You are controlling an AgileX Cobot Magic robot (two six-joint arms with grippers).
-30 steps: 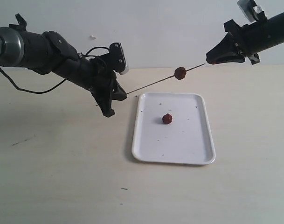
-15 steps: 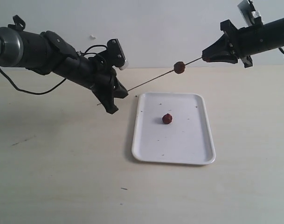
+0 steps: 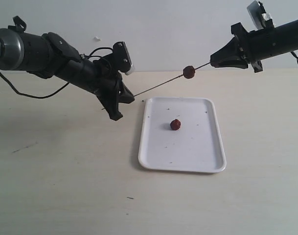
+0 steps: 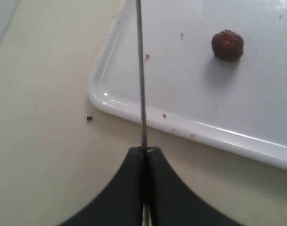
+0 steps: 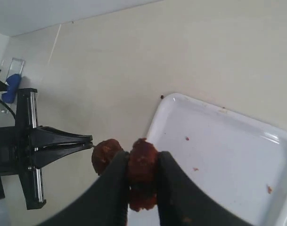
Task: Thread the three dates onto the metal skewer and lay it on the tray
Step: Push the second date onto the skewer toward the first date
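Observation:
The skewer's far end [image 3: 202,66] shows between the threaded date and my right fingers, so my right gripper must push the held date farther on before letting go.
My left gripper [image 3: 130,97] is shut on one end of the metal skewer [image 3: 158,86], which slants up to the right over the table behind the tray [image 3: 197,147]. One date [image 3: 189,72] is threaded on it near the far end. At that end my right gripper [image 3: 213,61] is shut on a second date [image 5: 142,176], close behind the threaded date [image 5: 103,155]. The third date [image 3: 175,124] lies in the middle of the white tray. The left wrist view shows the skewer [image 4: 141,70] leaving the shut gripper [image 4: 144,149] above the tray's rim [image 4: 134,115], and the loose date [image 4: 227,45].
Tiny red crumbs [image 4: 164,115] dot the tray, and a dark speck [image 4: 89,117] lies on the beige table [image 3: 65,186] beside it. The left gripper [image 5: 89,139] points down at a slant, towards the table by the tray's left edge. A pale wall rises behind the table.
The right gripper has shifted left along the skewer towards the threaded date. The skewer's far end and the threaded date have risen slightly. The date on the tray has not moved.

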